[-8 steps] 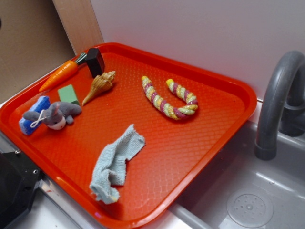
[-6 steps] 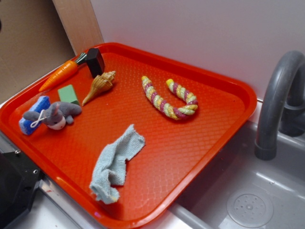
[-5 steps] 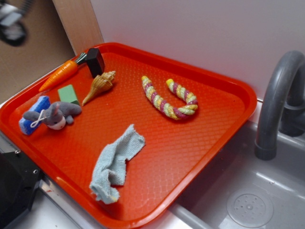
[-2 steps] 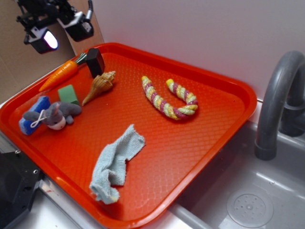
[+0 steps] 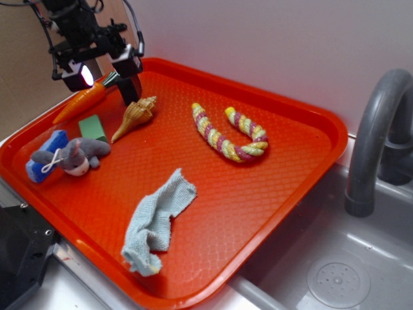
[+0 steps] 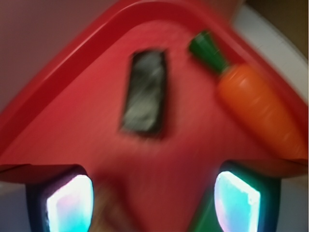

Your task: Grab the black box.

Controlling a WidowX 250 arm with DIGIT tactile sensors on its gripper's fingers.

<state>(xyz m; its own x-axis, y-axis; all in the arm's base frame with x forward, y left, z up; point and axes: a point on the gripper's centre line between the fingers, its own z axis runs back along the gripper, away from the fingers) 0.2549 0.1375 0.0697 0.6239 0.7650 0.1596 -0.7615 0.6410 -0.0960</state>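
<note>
Next, my gripper grabs the black box (image 5: 130, 88) by its opposite sides to lift it off the orange tray.
The black box (image 5: 130, 88) stands in the far left corner of the orange tray (image 5: 335, 132), beside the green top of a toy carrot (image 5: 80, 102). My gripper (image 5: 105, 71) hovers just above and to the left of the box and hides its upper part; one pad glows white. In the blurred wrist view the black box (image 6: 145, 92) lies ahead of the gripper (image 6: 153, 203), apart from it. The gripper is open, with tray floor and parts of the seashell and the green block showing between the glowing fingertips (image 6: 70, 203). The carrot (image 6: 256, 108) lies to the left of the box.
A seashell (image 5: 134, 117), a green block (image 5: 93, 127) and a grey stuffed donkey (image 5: 72, 155) on a blue item lie near the box. A striped rope (image 5: 227, 132) and a pale cloth (image 5: 157, 219) sit mid-tray. A wall backs the tray; a faucet (image 5: 374, 142) and a sink (image 5: 335, 278) are at the right.
My gripper came into view from the upper left and moved down and right until it hangs over the black box. Nothing on the tray has moved.
</note>
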